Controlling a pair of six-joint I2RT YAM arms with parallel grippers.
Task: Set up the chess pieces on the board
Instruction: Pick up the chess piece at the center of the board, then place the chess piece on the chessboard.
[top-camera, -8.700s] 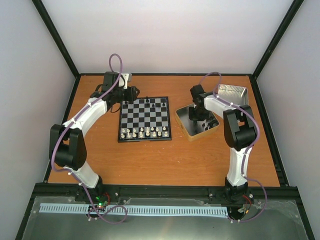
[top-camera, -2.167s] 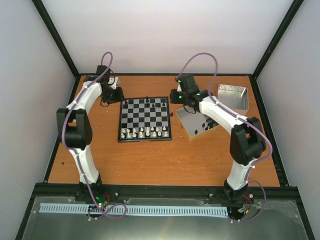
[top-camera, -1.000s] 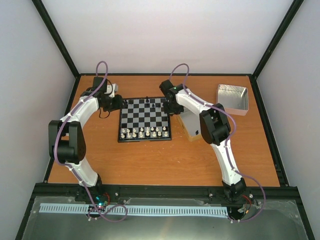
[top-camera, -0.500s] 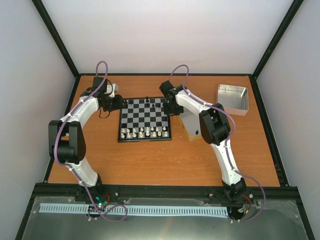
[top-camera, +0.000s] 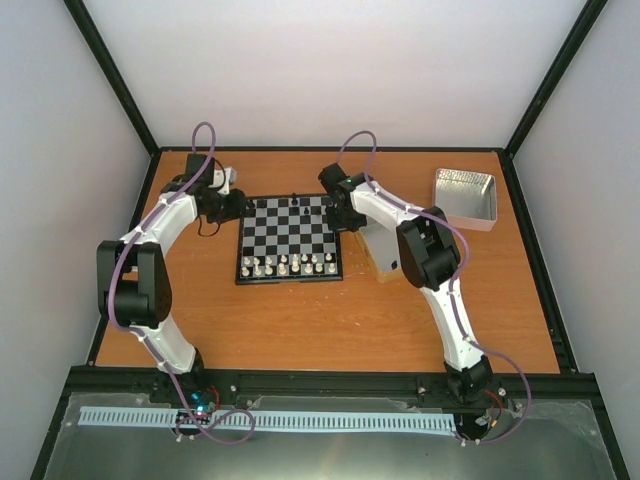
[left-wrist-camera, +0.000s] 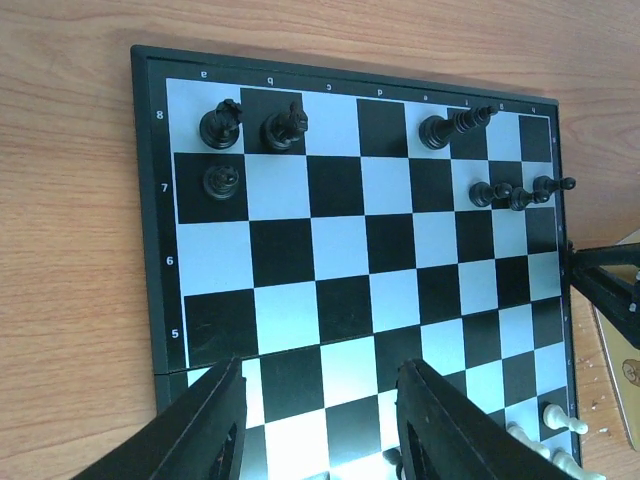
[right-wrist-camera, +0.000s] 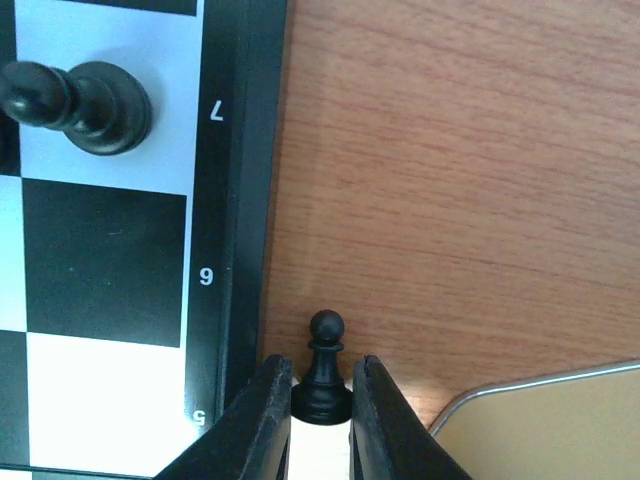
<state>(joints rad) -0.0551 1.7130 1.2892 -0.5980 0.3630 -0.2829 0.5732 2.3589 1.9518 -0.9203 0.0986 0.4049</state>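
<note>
I should next grab the black pawn by its head with my left gripper, so that the pawn's base stays free.
The board (top-camera: 290, 238) lies mid-table, with white pieces (top-camera: 290, 265) along its near rows. Several black chess pieces (left-wrist-camera: 283, 127) stand at its far rows, four pawns (left-wrist-camera: 520, 192) among them. My right gripper (right-wrist-camera: 320, 400) is shut on the base of a black pawn (right-wrist-camera: 322, 380) lying on its side, over the wood just off the board's right border (right-wrist-camera: 245, 250). In the top view it sits near the middle of the board's right edge. My left gripper (left-wrist-camera: 320, 400) hangs open over the board's left side (top-camera: 238, 205), with nothing between its fingers.
A gold-lined tin (top-camera: 385, 255) sits right of the board, partly under my right arm; its corner (right-wrist-camera: 560, 420) shows beside the pawn. A silver tin (top-camera: 465, 197) stands at the far right. Black frame rails border the table.
My right arm has swung from the gold-lined tin to the board's right edge. My left arm has shifted slightly by the far left corner. Neither arm has visibly moved over the last second.
</note>
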